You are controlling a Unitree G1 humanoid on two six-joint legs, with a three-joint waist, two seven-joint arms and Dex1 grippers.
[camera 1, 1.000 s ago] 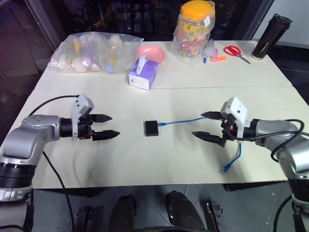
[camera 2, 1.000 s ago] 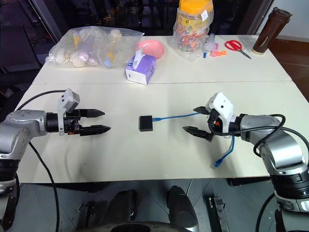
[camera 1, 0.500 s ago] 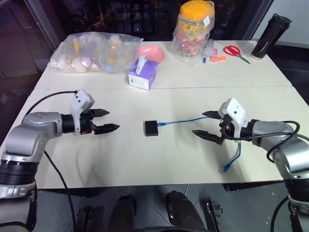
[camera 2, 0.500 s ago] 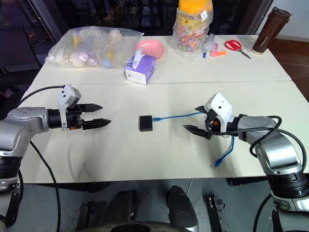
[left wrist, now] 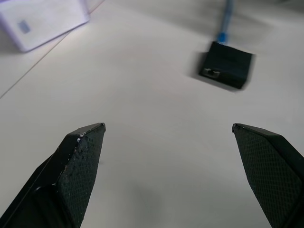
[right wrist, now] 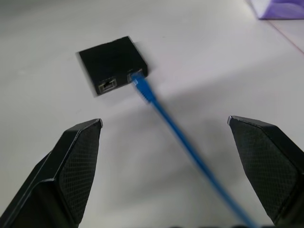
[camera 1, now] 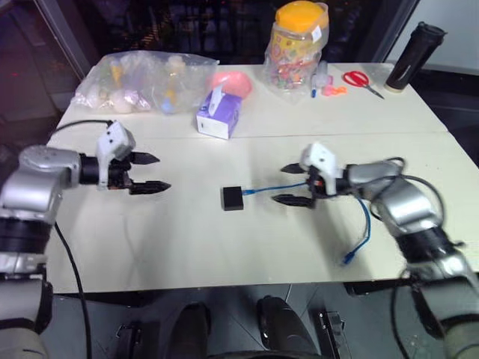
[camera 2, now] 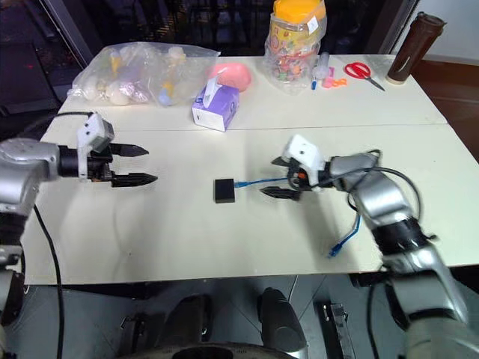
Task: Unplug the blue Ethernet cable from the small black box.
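Next, my right gripper grabs the blue Ethernet cable by its plug [camera 1: 247,191] to unplug the cable from the small black box [camera 1: 232,198].
The small black box [camera 1: 232,198] lies flat near the table's middle. The blue Ethernet cable [camera 1: 269,188] meets the box's right side, its plug [right wrist: 137,80] sitting beside a free port. From there it runs right, curls past my right arm, and its loose end [camera 1: 348,260] lies near the front edge. My right gripper [camera 1: 281,184] is open just right of the box, one finger on either side of the cable and touching nothing. My left gripper [camera 1: 162,172] is open and empty, well to the left of the box and pointing toward it.
A purple-and-white tissue box [camera 1: 219,116] stands behind the black box. Along the far edge are a plastic bag of items [camera 1: 142,78], a candy jar with a yellow lid [camera 1: 299,45], red scissors [camera 1: 363,78] and a dark bottle [camera 1: 412,56].
My right gripper has moved left along the cable and now straddles it close to the box. My left gripper has drifted a little left and farther back. Both stay open.
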